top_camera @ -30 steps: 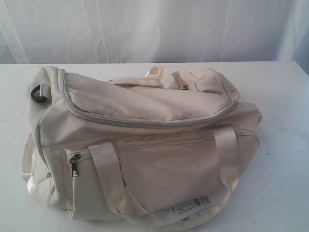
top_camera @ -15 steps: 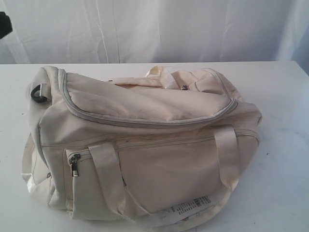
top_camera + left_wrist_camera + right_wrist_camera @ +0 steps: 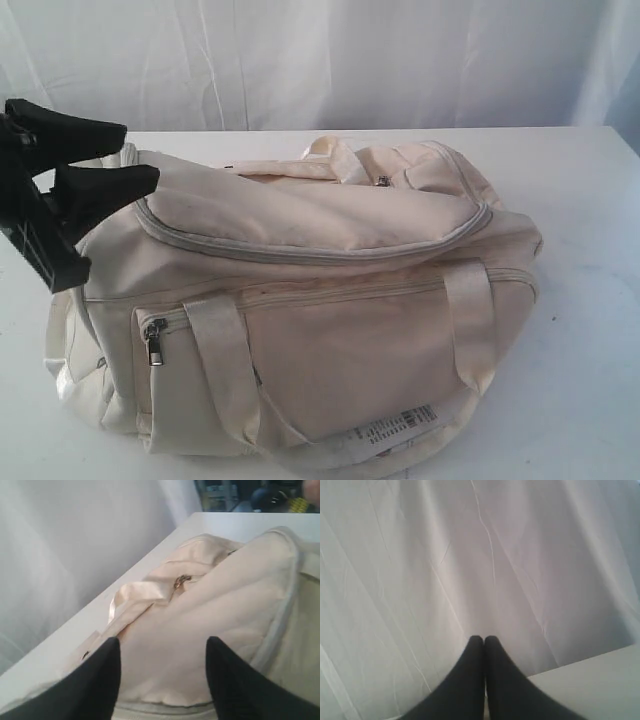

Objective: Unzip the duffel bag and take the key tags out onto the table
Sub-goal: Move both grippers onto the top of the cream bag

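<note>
My right gripper grabs the duffel bag by its zippered top edge [image 3: 466, 178] next, so that the bag gets unzipped for the key tags.
The cream duffel bag [image 3: 300, 300] lies zipped on the white table [image 3: 590, 250], with its grey top zipper [image 3: 310, 252] curving round the lid and a side pocket zipper pull [image 3: 153, 340] at the front left. My left gripper [image 3: 140, 153] hovers open over the bag's left end, its black fingers [image 3: 100, 190] spread with nothing between them. In the left wrist view that left gripper [image 3: 164, 642] looks along the duffel bag's lid [image 3: 200, 630] toward the handles [image 3: 135, 592]. My right gripper [image 3: 484, 639] is shut and empty, facing the curtain. The key tags are hidden.
A white curtain [image 3: 320, 60] hangs behind the table. A barcode label [image 3: 400, 428] sticks out at the bag's front edge. Bare tabletop [image 3: 600, 330] shows to the right of the bag.
My left gripper has come into the exterior view from the left, moved over the bag's left end, and opened. The bag has not moved.
</note>
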Controlling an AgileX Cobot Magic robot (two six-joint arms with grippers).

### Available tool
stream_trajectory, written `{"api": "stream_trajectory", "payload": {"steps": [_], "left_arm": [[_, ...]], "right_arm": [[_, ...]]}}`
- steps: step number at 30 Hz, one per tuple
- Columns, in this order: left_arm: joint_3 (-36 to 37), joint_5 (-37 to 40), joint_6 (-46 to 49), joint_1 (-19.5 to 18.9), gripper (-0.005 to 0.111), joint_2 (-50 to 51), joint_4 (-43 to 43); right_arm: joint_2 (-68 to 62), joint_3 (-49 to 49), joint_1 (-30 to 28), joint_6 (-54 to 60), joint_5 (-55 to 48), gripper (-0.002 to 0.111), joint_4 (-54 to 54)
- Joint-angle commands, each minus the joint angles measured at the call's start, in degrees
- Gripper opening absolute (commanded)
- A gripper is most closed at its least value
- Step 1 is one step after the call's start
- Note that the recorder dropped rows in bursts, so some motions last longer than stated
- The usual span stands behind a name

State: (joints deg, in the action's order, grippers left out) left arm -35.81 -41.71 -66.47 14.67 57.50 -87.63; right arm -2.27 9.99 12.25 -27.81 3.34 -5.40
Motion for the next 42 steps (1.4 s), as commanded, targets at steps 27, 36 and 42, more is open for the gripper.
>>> {"api": "stream_trajectory", "payload": {"steps": [27, 36, 42], "left_arm": [[-0.5, 8.6, -30.3, 0.4, 0.061, 8.8, 2.6], [-0.5, 5.7, -36.9, 0.4, 0.06, 10.9, -4.9], [-0.1, 3.6, -40.4, 0.4, 0.005, 15.5, -12.3]], "right_arm": [[-75.8, 30.9, 15.1, -1.1, 7.9, 0.011, 2.3], [-91.1, 44.3, 11.1, 15.4, 1.6, 0.072, 2.8], [-99.1, 47.9, 8.9, 23.3, -2.1, 0.072, 2.4]]}}
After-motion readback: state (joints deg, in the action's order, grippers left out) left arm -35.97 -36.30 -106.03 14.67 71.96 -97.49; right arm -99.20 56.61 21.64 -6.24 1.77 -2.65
